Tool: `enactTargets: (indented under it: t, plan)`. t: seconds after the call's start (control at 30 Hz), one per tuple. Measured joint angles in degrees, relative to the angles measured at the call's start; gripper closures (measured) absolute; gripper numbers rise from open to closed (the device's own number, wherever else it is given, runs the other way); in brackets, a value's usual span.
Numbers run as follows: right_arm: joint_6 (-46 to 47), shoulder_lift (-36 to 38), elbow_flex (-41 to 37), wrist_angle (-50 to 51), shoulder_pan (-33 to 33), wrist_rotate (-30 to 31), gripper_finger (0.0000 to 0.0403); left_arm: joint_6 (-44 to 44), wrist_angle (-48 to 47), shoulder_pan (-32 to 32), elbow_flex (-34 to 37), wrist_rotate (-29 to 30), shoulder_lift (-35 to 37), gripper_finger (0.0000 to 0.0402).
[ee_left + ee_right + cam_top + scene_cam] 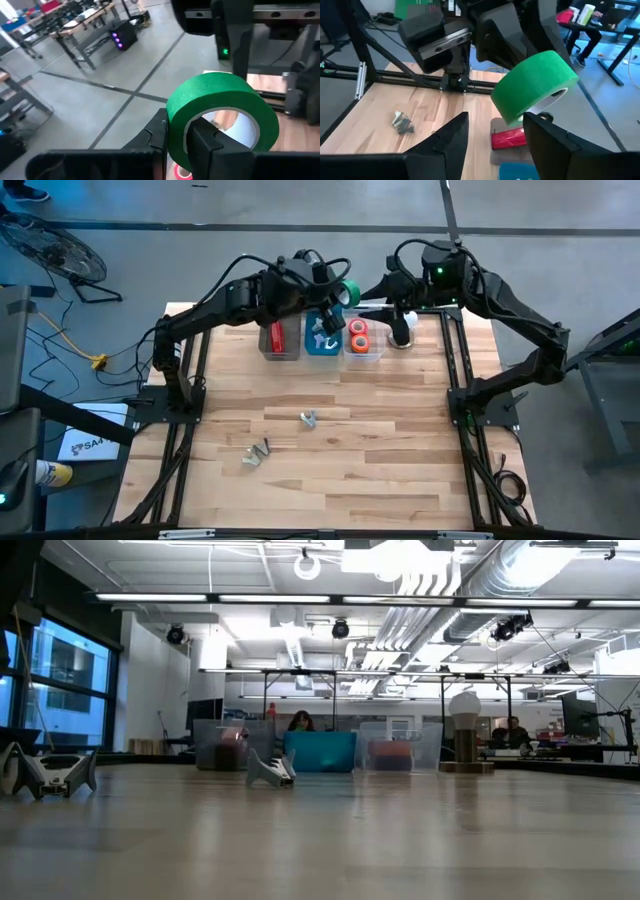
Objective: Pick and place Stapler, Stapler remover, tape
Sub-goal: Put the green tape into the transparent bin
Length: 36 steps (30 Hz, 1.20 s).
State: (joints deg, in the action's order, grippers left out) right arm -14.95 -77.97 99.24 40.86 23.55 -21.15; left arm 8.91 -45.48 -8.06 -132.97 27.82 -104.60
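Next, my right gripper grabs the green tape roll by its side (354, 292) to put it in the clear bin (364, 345) with the red rolls.
A green tape roll (351, 293) hangs in the air over the far bins, with my left gripper (177, 134) shut on it. It also shows in the right wrist view (535, 85). My right gripper (496, 119) stands open just to the roll's right, holding nothing. The red stapler (277, 338) lies in the left clear bin (281, 355). Orange-red tape rolls (359, 335) lie in the right clear bin (378, 352). Two metal staple removers (308, 417) (258, 450) rest on the table's wooden top. My left gripper has the green roll's wall (176, 150) pinched, one finger (207, 142) inside the pale core and one finger (157, 134) outside. The fingers come nearly level from the table's left. The roll is lifted clear above the bins, tilted.
A blue bin (322, 340) stands between the two clear ones in a row at the far edge. A white ball on a wooden stand (464, 735) is to their right. The arms' metal frames run along both sides of the table.
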Motion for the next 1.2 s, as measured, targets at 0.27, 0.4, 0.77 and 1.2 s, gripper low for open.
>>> enactTargets:
  t: [0.27,0.4,0.77,1.2]
  plan:
    - [-0.69,-0.09,-0.04,-5.84,-1.22,-0.28,0.0222,1.81,4.76,-0.17,0.0,-5.32,0.02,0.0366]
    - [-0.6,-0.09,-0.04,-7.51,-1.18,-1.48,0.0222,2.72,6.48,-0.19,0.0,-7.22,0.04,0.0366]
    - [-0.15,-0.09,-0.04,-7.17,-1.18,-3.76,0.0314,3.15,6.78,-0.17,-0.02,-6.34,0.07,0.0366]
    - [0.14,-0.13,-0.04,-7.67,-1.09,-2.54,0.0363,2.64,6.74,-0.15,-0.04,-5.79,0.03,0.0338]
